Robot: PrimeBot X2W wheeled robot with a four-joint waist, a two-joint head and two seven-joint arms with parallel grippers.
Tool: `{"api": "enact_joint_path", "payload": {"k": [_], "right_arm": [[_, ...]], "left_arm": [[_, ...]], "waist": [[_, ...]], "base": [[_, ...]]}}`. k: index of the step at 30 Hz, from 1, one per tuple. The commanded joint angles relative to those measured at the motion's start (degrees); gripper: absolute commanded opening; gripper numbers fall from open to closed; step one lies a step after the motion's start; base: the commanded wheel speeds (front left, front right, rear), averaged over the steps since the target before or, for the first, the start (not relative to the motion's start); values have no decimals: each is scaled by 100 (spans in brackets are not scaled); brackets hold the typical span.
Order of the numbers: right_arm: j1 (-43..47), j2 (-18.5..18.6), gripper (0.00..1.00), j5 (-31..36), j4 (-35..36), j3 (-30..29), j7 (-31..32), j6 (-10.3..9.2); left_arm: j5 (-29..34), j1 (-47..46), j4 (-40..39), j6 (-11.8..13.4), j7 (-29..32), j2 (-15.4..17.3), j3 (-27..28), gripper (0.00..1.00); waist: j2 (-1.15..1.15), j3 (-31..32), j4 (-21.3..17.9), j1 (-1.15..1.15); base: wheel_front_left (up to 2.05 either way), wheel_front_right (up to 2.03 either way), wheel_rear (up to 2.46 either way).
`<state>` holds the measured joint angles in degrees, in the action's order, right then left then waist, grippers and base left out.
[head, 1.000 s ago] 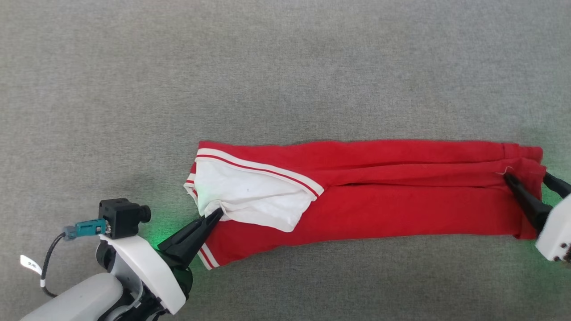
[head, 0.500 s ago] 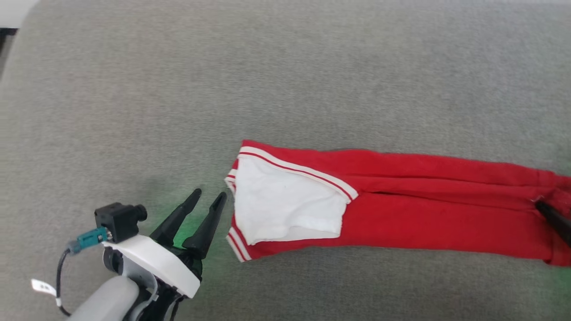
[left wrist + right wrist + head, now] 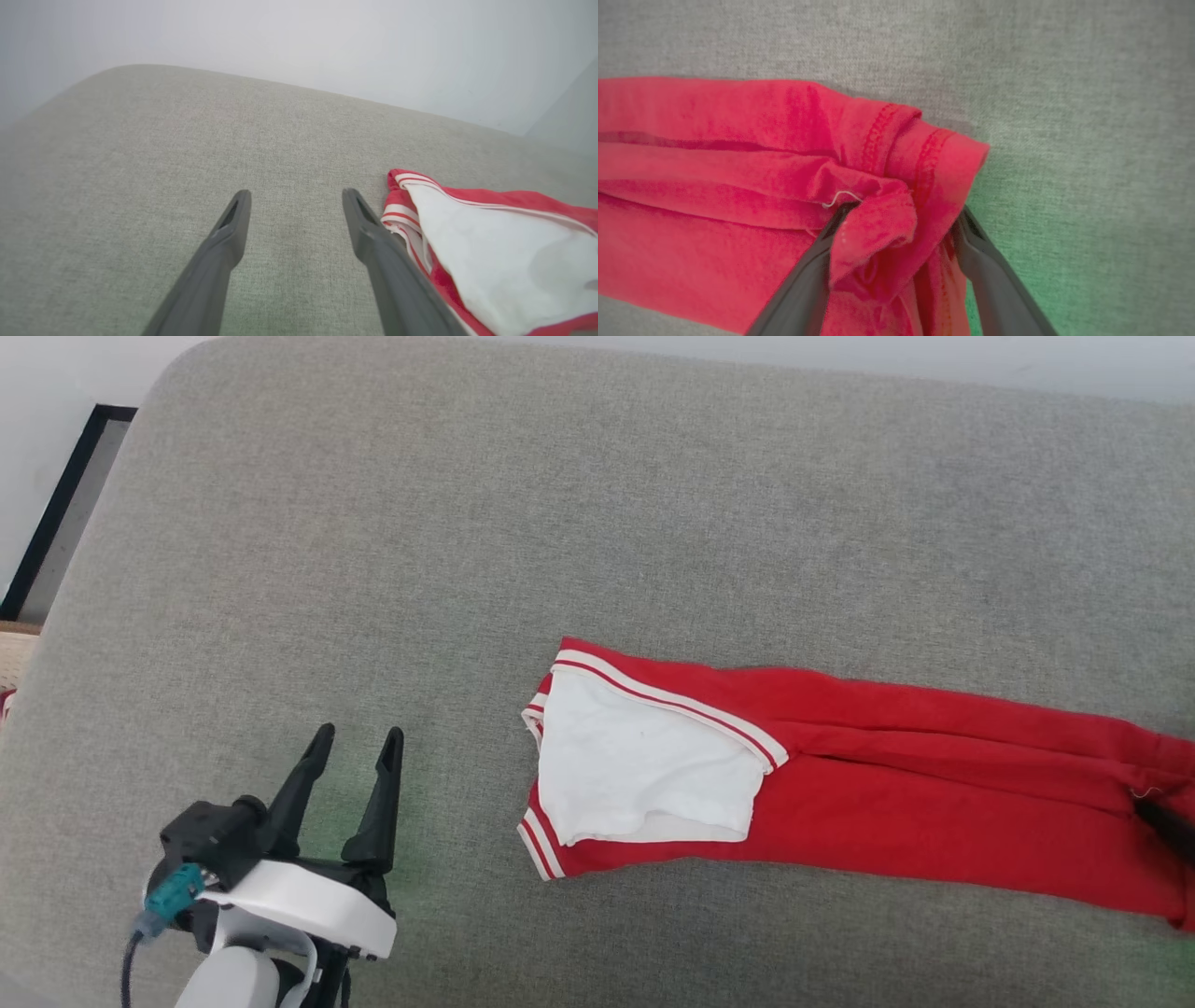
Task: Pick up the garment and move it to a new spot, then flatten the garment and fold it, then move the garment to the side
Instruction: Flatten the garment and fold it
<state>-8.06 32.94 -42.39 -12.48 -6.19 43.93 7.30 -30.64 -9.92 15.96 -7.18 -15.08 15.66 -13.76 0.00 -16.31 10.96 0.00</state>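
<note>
The rest of the garment lies flat in a narrow piece, so my right gripper should next grab the raised fold at its hem (image 3: 876, 232).
The garment (image 3: 887, 803), bright red, lies folded into a long narrow band across the grey cushion, with its white sleeve end (image 3: 635, 770) and striped trim at the left. My left gripper (image 3: 359, 733) stands open over bare cushion, well to the left of the sleeve. In the left wrist view the left gripper (image 3: 296, 193) has nothing between its fingers and the garment (image 3: 490, 247) lies just to its right. My right gripper (image 3: 904, 210) is open, its fingers spread around the bunched red hem (image 3: 896, 224) of the garment (image 3: 714, 140). One dark finger (image 3: 1165, 821) pokes in at the garment's right end.
The grey fabric cushion (image 3: 467, 523) has a rounded far-left corner, with a pale wall beyond it. A dark-framed panel (image 3: 56, 513) stands off the cushion's left side. Bare cushion stretches behind and to the left of the garment.
My left gripper has opened, let go of the white sleeve and drawn back to the left. The right fingers have spread wider at the hem. The head camera has shifted.
</note>
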Motion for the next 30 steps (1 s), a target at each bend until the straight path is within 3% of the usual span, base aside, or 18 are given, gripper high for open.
{"api": "enact_joint_path", "payload": {"k": [1, 4, 9, 10, 11, 12, 13, 30], "right_arm": [[200, -268, 100, 3, -135, 184, 204, 33], [165, -308, 100, 57, -146, 185, 266, 33], [138, -362, 100, 86, -141, 222, 307, 33], [134, -370, 95, 84, -139, 234, 308, 33], [128, -377, 49, 80, -134, 243, 311, 33], [119, -382, 33, 72, -130, 249, 317, 33], [111, -381, 2, 63, -127, 256, 329, 33], [-437, -164, 0, -24, -7, -514, -13, 4]], "left_arm": [[515, 118, -149, -25, -9, -93, 188, 100], [1129, 213, -433, -33, -9, -227, 391, 100], [1439, 329, -782, -34, -9, -359, 476, 100], [1540, 334, -859, -30, -9, -354, 470, 100], [1596, 332, -913, -31, -9, -356, 475, 100], [1596, 348, -944, -31, -9, -382, 483, 100], [1646, 351, -971, -32, -9, -361, 457, 100], [1777, 99, -832, -31, -9, -265, 527, 100]], "waist": [[0, 5, -12, 0], [0, -9, -38, 0], [0, -38, -63, 0], [0, -45, -65, 0], [0, -53, -67, 0], [0, -60, -69, 0], [0, -65, -71, 0], [0, -280, -427, 0]], "base": [[0, 0, 0], [0, 0, 0], [0, 0, 0], [0, 0, 0], [0, 0, 0], [0, 0, 0], [0, 0, 0], [0, 0, 0]]}}
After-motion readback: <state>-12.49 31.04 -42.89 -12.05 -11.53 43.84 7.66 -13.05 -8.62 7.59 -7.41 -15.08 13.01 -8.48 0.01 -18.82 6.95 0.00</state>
